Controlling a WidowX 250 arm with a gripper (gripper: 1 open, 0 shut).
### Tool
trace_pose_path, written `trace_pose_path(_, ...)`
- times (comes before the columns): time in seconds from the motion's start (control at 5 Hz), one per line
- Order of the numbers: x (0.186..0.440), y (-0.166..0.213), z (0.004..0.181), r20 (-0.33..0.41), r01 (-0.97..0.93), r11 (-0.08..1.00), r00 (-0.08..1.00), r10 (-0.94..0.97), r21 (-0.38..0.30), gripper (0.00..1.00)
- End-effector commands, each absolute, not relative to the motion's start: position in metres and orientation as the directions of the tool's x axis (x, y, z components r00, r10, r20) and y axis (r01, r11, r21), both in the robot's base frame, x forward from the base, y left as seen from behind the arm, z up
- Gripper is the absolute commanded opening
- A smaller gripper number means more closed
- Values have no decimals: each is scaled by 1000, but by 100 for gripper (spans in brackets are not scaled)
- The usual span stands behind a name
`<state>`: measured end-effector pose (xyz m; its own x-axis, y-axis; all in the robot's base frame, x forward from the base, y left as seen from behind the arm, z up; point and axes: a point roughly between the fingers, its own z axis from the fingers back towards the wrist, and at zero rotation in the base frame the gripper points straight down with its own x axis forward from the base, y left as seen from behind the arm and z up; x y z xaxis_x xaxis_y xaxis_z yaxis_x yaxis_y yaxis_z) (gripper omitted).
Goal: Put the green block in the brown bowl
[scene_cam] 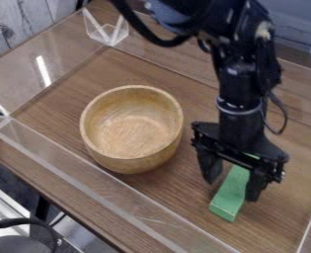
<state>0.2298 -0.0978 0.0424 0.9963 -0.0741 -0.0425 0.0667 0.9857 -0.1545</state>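
Note:
The green block (228, 203) should go in the brown bowl (131, 126), so my gripper should next take hold of the block by its long sides around the middle.
The green block (228, 203) lies flat on the wooden table at the front right, a long bright green bar. My gripper (236, 176) hangs directly over its far end, open, one finger on each side of the bar and low to the table. The upper part of the block is hidden behind the gripper. I cannot tell whether the fingers touch it. The brown bowl (131, 126), round light wood with thick walls, sits empty to the left of the gripper.
Clear acrylic walls (65, 163) run around the work area along the front and left. A small clear plastic stand (108, 28) sits at the back left. The black arm (237, 59) reaches down from the top.

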Motion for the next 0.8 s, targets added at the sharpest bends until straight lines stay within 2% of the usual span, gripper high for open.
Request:
trace_pose_path(0.0,242,-103,41,-10,70,986,997,-73,-154,100)
trace_pose_path(0.2,243,-103,38,-11,66,986,998,-69,-155,0)
trace_pose_path(0.6,245,-102,51,-2,83,984,996,-84,-160,0)
